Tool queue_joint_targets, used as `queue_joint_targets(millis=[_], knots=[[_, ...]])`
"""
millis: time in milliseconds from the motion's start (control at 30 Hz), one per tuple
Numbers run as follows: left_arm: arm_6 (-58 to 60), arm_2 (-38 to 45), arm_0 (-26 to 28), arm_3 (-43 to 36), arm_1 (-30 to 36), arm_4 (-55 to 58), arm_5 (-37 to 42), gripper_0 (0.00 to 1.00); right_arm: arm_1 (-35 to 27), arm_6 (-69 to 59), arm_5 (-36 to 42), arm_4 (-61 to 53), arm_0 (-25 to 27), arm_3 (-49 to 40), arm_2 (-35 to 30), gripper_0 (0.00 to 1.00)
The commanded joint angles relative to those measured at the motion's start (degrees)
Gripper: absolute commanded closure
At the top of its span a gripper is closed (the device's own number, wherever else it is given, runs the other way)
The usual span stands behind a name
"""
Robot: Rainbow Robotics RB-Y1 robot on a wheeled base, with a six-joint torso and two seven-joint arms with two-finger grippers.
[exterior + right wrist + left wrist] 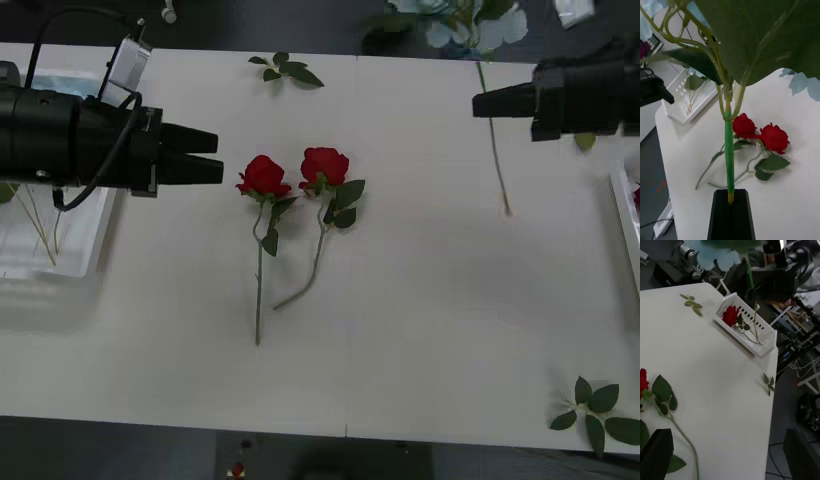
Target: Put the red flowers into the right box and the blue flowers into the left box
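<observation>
I need to take hold of the bare lower stem (498, 170) with my left gripper next, because soft petals spread wide at the top of the blue flower (470, 28).
Two red flowers (265, 175) (324, 165) lie side by side mid-table, stems pointing to the near edge; they also show in the right wrist view (744, 126) (774, 138). My right gripper (482, 104) (730, 194) is shut on the green stem of a blue flower (470, 28), held above the table's far right with its stem (497, 160) trailing down. My left gripper (218, 157) hovers open just left of the roses. The left box (85, 255) holds thin stems. The right box (765, 347) holds one red rose (730, 315).
Loose green leaf sprigs lie at the far edge (286, 69) and the near right corner (598, 410). The right box's rim (625, 215) sits at the table's right edge. Bare tabletop spreads around and in front of the roses.
</observation>
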Motion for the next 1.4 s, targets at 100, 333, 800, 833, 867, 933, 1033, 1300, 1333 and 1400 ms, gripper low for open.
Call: queue_joint_targets(millis=[100, 333, 800, 833, 867, 933, 1033, 1300, 1333, 1400], knots=[[-7.01, -3.84, -2.08, -1.48, -0.63, 3.44, -5.55, 0.15, 5.09, 0.09, -16.66, -0.62, -0.27, -11.13, 3.62, 1.00], [-9.29, -8.59, -2.08, -1.48, -0.63, 5.64, -11.61, 0.15, 10.89, -1.58, -21.32, -1.94, -4.22, -12.71, 8.45, 1.00], [-11.49, -12.98, -2.43, -1.48, -1.16, 8.89, -18.29, 0.15, 16.87, -9.58, -28.09, -2.21, -14.07, -11.74, 15.66, 1.00], [-11.49, -13.16, -2.51, -1.48, -1.16, 9.15, -18.29, 0.15, 17.13, -9.67, -28.70, -2.21, -14.33, -11.65, 15.92, 1.00], [-11.58, -13.42, -2.60, -1.48, -1.16, 9.41, -18.47, 0.15, 17.40, -9.58, -29.14, -2.21, -14.42, -11.56, 16.10, 1.00], [-11.75, -14.04, -2.60, -1.57, -1.16, 10.21, -19.00, 0.15, 18.10, -9.67, -29.49, -2.21, -14.68, -11.04, 16.45, 1.00], [-12.19, -15.27, -2.78, -1.48, -1.16, 10.82, -20.14, 0.15, 19.15, -9.75, -29.49, -2.21, -15.12, -9.90, 17.15, 1.00], [-12.72, -16.59, -3.04, -1.48, -1.07, 11.00, -21.02, 0.15, 22.41, -9.93, -32.04, -2.21, -17.41, -7.43, 19.70, 1.00], [-12.81, -16.59, -3.04, -1.48, -1.16, 10.91, -21.02, 0.15, 22.76, -9.93, -32.04, -2.21, -17.58, -7.08, 19.79, 1.00], [-12.81, -16.68, -3.04, -1.48, -1.16, 11.00, -21.02, 0.15, 23.28, -9.93, -32.04, -2.21, -17.76, -6.56, 19.79, 1.00]])
